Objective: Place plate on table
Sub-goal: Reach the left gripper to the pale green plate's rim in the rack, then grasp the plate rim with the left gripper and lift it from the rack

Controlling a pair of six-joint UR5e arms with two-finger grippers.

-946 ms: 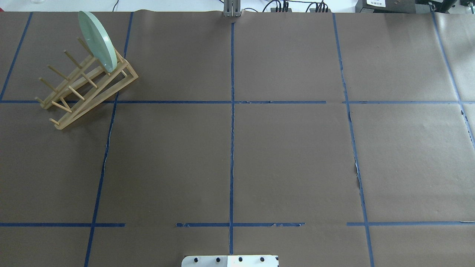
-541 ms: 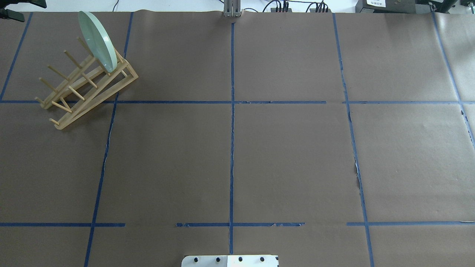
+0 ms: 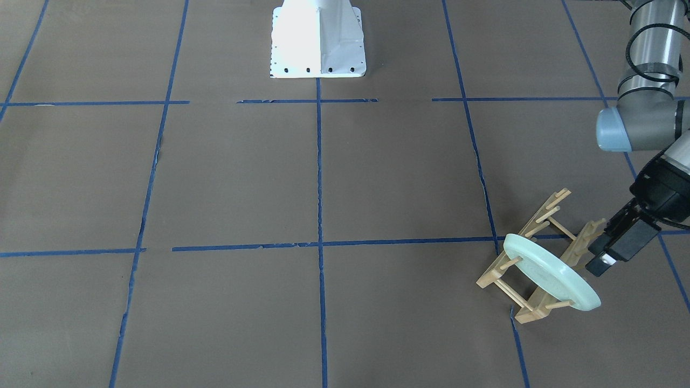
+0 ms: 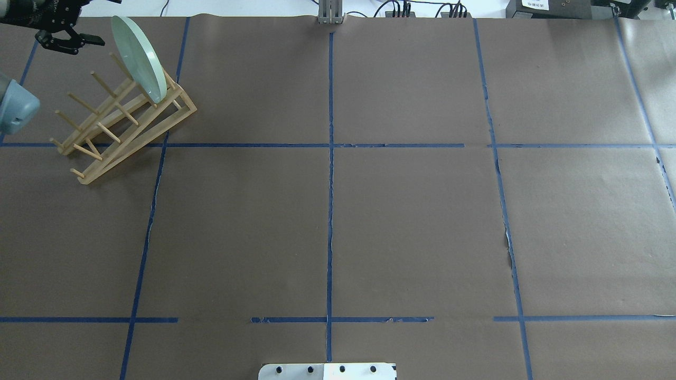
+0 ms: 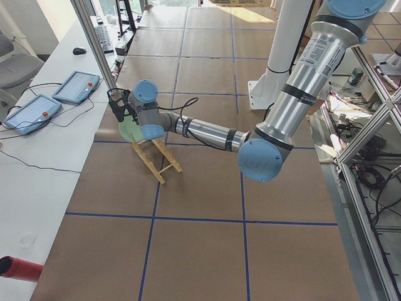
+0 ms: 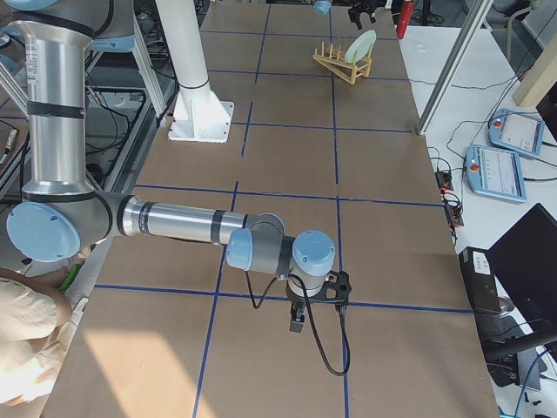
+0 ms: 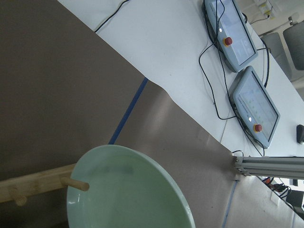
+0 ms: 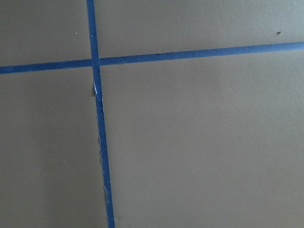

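My left gripper grabs the pale green plate by its rim (image 3: 569,270) (image 7: 164,173) next, to set the plate on the tabletop.
The pale green plate (image 4: 138,58) stands on edge in the far slot of the wooden peg rack (image 4: 158,126), at the far left of the brown paper table (image 4: 412,227). It also shows in the front view (image 3: 550,277) and fills the bottom of the left wrist view (image 7: 123,194). My left gripper (image 4: 103,21) is open and empty, just off the plate's top rim on its left, apart from it; in the front view it (image 3: 599,263) hangs beside the rim. My right gripper (image 6: 296,318) shows only in the right side view, open and well above the table.
The white robot base (image 4: 327,371) stands at the near edge. A metal post (image 4: 330,13) is at the far edge. Two teach pendants (image 7: 251,104) lie on the white bench beyond the rack.
My left arm and gripper have come into the overhead view at the top left and moved right toward the plate's top rim. The plate and rack have not moved.
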